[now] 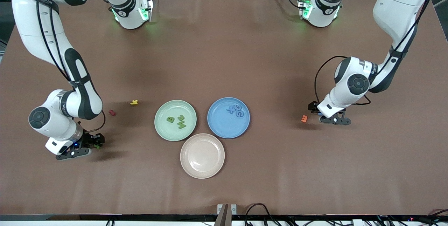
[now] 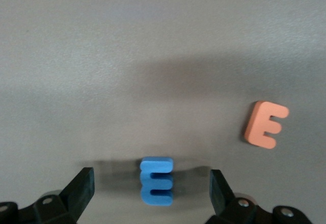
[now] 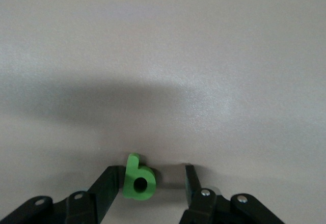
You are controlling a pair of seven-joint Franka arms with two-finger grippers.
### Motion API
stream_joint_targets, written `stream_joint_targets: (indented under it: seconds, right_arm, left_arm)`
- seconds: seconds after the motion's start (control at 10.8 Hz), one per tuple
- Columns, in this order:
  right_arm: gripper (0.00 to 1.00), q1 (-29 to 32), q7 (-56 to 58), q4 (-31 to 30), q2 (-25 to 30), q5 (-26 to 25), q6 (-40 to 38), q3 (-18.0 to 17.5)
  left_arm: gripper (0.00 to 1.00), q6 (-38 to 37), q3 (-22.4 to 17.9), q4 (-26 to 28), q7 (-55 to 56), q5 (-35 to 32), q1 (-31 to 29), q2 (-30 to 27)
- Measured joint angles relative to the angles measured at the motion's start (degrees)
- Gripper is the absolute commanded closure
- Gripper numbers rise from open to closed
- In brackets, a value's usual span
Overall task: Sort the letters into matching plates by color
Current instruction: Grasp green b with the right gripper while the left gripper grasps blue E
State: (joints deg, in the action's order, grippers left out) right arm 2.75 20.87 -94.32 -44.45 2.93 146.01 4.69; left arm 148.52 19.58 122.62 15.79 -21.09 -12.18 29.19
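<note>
My left gripper should close on the blue E [image 2: 156, 180] now, because its fingertips are low on both sides of the blue E.
My right gripper [image 3: 152, 175] is down on the table toward the right arm's end, open around a green letter b [image 3: 137, 179]. One finger touches the letter and the other stands a little off it. My left gripper [image 2: 151, 178] is low toward the left arm's end, open wide, with a blue letter E [image 2: 157, 180] lying between its fingers untouched. The pale green plate [image 1: 161, 128] holds three green letters [image 1: 181, 124]. The blue plate [image 1: 217, 128] beside it holds blue letters [image 1: 235, 110].
A beige-pink plate [image 1: 202, 155] lies nearer the front camera than the two plates. An orange E [image 1: 304, 118] lies beside my left gripper [image 1: 332, 120]. A yellow letter [image 1: 134, 102] and a red one [image 1: 112, 113] lie between my right gripper [image 1: 91, 144] and the green plate.
</note>
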Motion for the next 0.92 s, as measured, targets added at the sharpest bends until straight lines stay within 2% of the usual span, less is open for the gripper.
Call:
stream_joint_targets:
  seconds: [0.18,0.28,0.37,0.92]
  right_arm:
    - [0.42,0.18,0.0,-0.67,0.53,0.0,0.03,0.0]
    - [0.42,0.21,0.0,-0.83,0.66,0.0,0.08,0.0]
    - [0.42,0.22,0.0,-0.85,0.69,-0.01,0.11,-0.02]
    - [0.44,0.22,0.0,-1.28,0.73,-0.02,1.17,-0.2]
  left_arm:
    - [0.0,1.23,0.08,0.72,-0.26,0.0,-0.32,-0.01]
    - [0.31,1.75,0.22,0.96,-0.26,0.0,-0.32,-0.01]
    - [0.99,2.02,0.31,1.1,-0.26,0.0,-0.32,-0.01]
    - [1.0,2.24,0.8,1.19,-0.26,0.0,-0.32,-0.72]
